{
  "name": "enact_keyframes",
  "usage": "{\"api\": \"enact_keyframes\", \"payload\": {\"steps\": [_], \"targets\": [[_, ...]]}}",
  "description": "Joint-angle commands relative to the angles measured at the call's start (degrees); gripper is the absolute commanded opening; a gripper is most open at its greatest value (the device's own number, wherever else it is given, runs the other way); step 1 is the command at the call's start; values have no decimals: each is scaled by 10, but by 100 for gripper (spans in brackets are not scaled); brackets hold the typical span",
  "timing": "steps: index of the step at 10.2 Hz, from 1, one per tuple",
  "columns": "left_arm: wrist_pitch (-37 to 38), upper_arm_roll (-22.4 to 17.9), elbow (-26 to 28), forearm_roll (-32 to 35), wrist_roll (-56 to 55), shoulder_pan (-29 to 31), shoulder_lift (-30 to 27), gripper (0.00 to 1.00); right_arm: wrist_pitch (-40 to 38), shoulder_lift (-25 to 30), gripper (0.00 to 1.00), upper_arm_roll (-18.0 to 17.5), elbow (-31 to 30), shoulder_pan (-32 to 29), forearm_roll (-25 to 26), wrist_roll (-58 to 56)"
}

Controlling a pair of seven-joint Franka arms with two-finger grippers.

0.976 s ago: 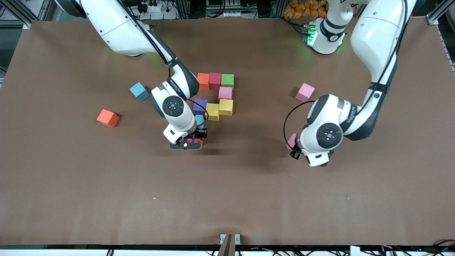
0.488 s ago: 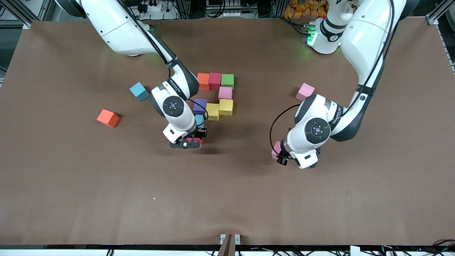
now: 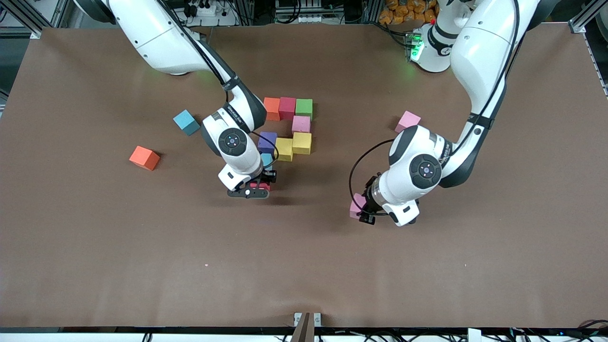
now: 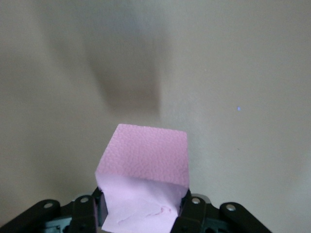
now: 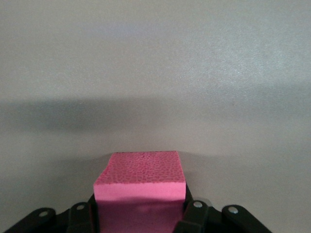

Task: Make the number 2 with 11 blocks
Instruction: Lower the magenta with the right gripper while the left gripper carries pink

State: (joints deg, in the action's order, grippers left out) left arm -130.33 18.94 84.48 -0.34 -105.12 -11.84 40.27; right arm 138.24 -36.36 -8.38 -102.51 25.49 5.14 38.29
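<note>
My right gripper should open now, because the deep pink-red block's lower edge (image 3: pixel 263 187) (image 5: pixel 145 153) touches the table beside the light blue block.
A part-built number 2 lies mid-table: orange (image 3: pixel 271 108), red (image 3: pixel 287 107) and green (image 3: pixel 304 108) blocks in a row, then a pink block (image 3: pixel 301 124), two yellow blocks (image 3: pixel 302 142) (image 3: pixel 284 148), a purple one (image 3: pixel 267 141) and a light blue one (image 3: pixel 267 160) half hidden by the right arm. My right gripper (image 3: pixel 256 188) (image 5: pixel 141 213) is shut on a deep pink-red block (image 3: pixel 261 186) (image 5: pixel 141 182), low at the table beside the light blue block. My left gripper (image 3: pixel 362 210) (image 4: pixel 143 213) is shut on a pale pink block (image 3: pixel 356 205) (image 4: pixel 146 162), above bare table.
Three loose blocks lie apart from the figure: a light blue one (image 3: pixel 185 122) and an orange one (image 3: pixel 144 157) toward the right arm's end, and a pink one (image 3: pixel 407 122) toward the left arm's end. The brown table (image 3: pixel 304 266) is bare nearer the camera.
The left arm has carried its pale pink block across the table toward the block figure. The right arm has held still with its block.
</note>
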Motion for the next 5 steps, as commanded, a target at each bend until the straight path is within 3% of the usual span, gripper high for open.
{"api": "enact_keyframes", "payload": {"steps": [1, 3, 5], "targets": [[-35, -1, -11, -14, -51, -16, 10, 18, -9, 12, 49, 6, -9, 8, 5, 16], [-83, -3, -10, -13, -91, -37, 19, 21, -8, 12, 53, 6, -9, 8, 4, 18], [-104, -7, -10, -12, -108, -56, 24, 21, -8, 11, 79, 6, -8, 8, 4, 19]]}}
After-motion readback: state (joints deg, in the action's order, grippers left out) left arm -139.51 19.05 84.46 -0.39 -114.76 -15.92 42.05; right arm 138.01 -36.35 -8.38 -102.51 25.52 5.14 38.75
